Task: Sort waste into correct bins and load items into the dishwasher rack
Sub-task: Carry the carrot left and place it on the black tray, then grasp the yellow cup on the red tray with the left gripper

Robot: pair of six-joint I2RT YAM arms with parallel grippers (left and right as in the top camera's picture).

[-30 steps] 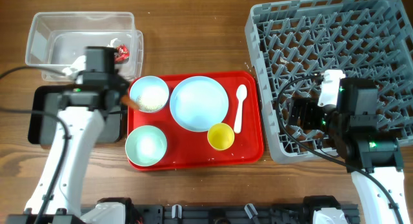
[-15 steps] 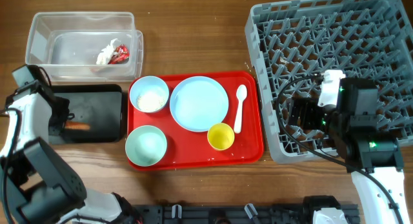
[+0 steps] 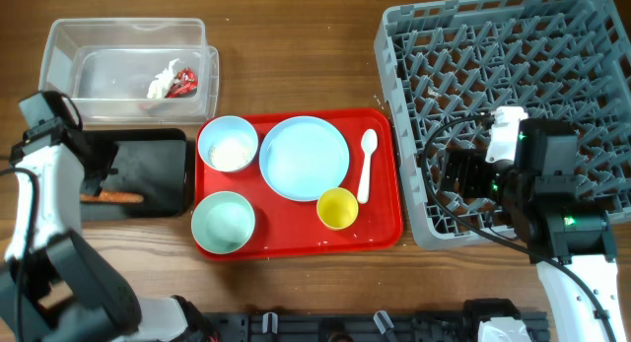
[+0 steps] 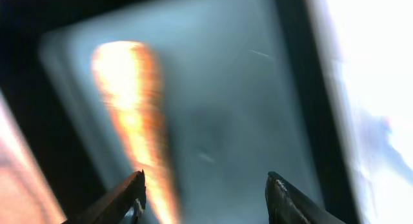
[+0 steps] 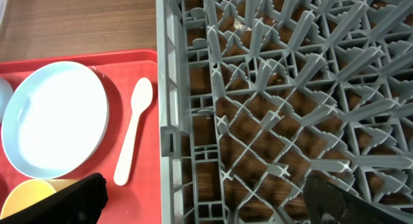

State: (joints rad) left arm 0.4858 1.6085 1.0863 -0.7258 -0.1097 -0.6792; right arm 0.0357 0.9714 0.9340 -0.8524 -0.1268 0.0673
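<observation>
My left gripper grips the yellow cup by its rim [image 3: 325,213] next, so the base end of the cup stays free for my right gripper's handover.
The thin brown stick [image 3: 110,196] lies in the black tray [image 3: 148,165], released. My left gripper [image 3: 102,165] hangs open above it. In the blurred left wrist view the stick [image 4: 129,121] lies on the tray floor [image 4: 226,108], near the left finger of my open gripper [image 4: 206,185]. The red-and-white wrapper [image 3: 174,82] lies in the clear tub [image 3: 118,46]. Rice crumbs sit in the pale blue bowl [image 3: 228,143]. My right gripper [image 3: 455,174] is open and empty over the left edge of the grey rack [image 3: 513,86]; it also shows in the right wrist view [image 5: 206,192].
The red tray [image 3: 385,224] holds the light blue plate [image 3: 304,157], mint bowl [image 3: 224,220], yellow cup [image 3: 337,208] and white spoon [image 3: 365,165]. The right wrist view shows the plate [image 5: 55,117], spoon [image 5: 132,130], cup rim [image 5: 32,195] and rack wall [image 5: 169,88].
My left arm has swung left from the red tray's edge to the black tray. The brown stick it carried now lies in that tray. The right arm has not moved.
</observation>
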